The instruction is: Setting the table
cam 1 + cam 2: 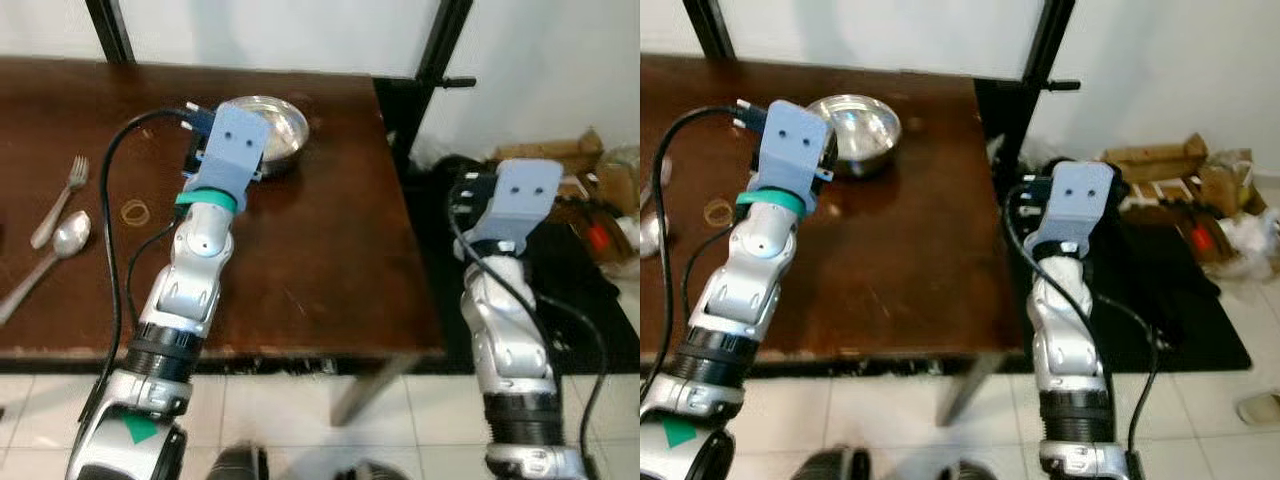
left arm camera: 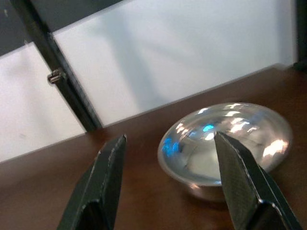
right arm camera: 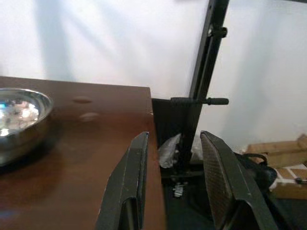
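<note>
I should next use my left gripper to grab the bowl by its thin rim [image 2: 167,168], since the bowl spreads wider than my open fingers.
A shiny steel bowl [image 1: 283,126] stands near the far right corner of the dark wooden table [image 1: 320,260]. My left gripper [image 2: 170,138] hovers just short of the bowl, open, with the bowl [image 2: 225,143] lying ahead, partly between its fingers and untouched. At the table's left edge lie a fork [image 1: 62,198] and a spoon [image 1: 62,242], side by side. My right gripper [image 3: 175,135] is open and holds nothing, raised beside the table's right edge over the floor. The bowl [image 3: 19,120] is off to its left.
A rubber band [image 1: 135,211] lies on the table near the spoon. A black post [image 1: 440,50] rises by the table's far right corner. A black mat [image 1: 1180,300] and cardboard boxes [image 1: 1160,165] lie on the floor at right. White tiles [image 1: 300,420] run along the near edge.
</note>
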Available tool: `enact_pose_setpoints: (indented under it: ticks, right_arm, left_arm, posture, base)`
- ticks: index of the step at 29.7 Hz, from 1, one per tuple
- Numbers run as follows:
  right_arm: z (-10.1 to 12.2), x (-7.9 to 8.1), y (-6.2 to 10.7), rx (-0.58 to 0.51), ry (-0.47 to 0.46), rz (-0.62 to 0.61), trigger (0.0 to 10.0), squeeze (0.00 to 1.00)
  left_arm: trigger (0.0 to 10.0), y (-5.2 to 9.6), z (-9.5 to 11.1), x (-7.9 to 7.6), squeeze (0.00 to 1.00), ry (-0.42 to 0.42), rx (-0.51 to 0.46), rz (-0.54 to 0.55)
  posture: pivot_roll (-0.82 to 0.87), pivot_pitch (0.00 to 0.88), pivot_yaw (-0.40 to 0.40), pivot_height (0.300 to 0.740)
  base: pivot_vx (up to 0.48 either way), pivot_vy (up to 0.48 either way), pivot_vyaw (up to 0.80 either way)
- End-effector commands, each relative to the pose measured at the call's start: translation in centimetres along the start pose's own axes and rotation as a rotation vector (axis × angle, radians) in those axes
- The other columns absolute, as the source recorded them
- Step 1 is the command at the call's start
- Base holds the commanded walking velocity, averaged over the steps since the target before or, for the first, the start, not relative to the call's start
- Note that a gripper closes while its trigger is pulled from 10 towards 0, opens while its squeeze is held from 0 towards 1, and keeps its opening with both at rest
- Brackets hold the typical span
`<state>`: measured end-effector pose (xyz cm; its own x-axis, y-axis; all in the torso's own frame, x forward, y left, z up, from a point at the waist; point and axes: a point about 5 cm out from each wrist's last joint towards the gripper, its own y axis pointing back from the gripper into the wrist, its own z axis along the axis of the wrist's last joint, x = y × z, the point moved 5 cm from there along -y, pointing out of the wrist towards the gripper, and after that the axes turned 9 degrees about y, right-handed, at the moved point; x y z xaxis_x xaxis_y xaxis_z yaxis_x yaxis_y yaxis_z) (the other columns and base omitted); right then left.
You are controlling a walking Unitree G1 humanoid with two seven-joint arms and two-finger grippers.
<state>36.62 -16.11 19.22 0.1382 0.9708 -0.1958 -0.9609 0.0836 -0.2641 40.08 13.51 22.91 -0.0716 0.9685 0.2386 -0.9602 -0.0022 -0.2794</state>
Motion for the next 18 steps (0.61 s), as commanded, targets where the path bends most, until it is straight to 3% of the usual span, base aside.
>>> enact_pose_setpoints:
  ticks: [1,6,10,11,12,18]
  right_arm:
    - [-0.7,-1.0,0.2,0.019,0.012,-0.026,10.0,0.00]
    - [-0.5,-0.8,0.2,0.014,0.013,-0.021,10.0,0.00]
    - [-0.4,-0.8,0.1,0.010,0.018,-0.022,10.0,0.00]
    - [-0.4,-0.8,0.1,0.010,0.018,-0.022,10.0,0.00]
    - [-0.4,-0.9,0.1,0.009,0.019,-0.024,10.0,0.00]
    - [-0.4,-0.9,0.2,0.011,0.019,-0.028,10.0,0.00]
  left_arm:
    - [10.0,0.3,0.0,-1.1,0.00,-0.005,-0.005,-0.028]
    - [10.0,0.4,0.2,-1.8,0.00,-0.004,-0.014,-0.081]
    - [10.0,1.2,0.6,-4.5,0.00,0.080,0.004,-0.351]
    - [10.0,1.2,0.6,-4.5,0.00,0.080,0.004,-0.351]
    - [10.0,1.3,0.5,-4.7,0.00,0.104,0.032,-0.427]
    - [10.0,0.9,-0.2,-4.2,0.00,0.110,0.080,-0.429]
  posture:
    - [-0.03,0.000,0.005,0.740]
    - [-0.03,0.000,0.005,0.740]
    - [-0.03,0.000,0.005,0.740]
    - [-0.03,0.000,0.005,0.740]
    - [-0.03,0.000,0.009,0.740]
    - [-0.03,0.000,0.017,0.740]
  base:
    - [0.000,0.000,0.00]
    - [0.000,0.000,0.00]
    - [0.000,0.000,0.00]
    - [0.000,0.000,0.00]
    - [0.000,0.000,0.00]
    - [0.000,0.000,0.00]
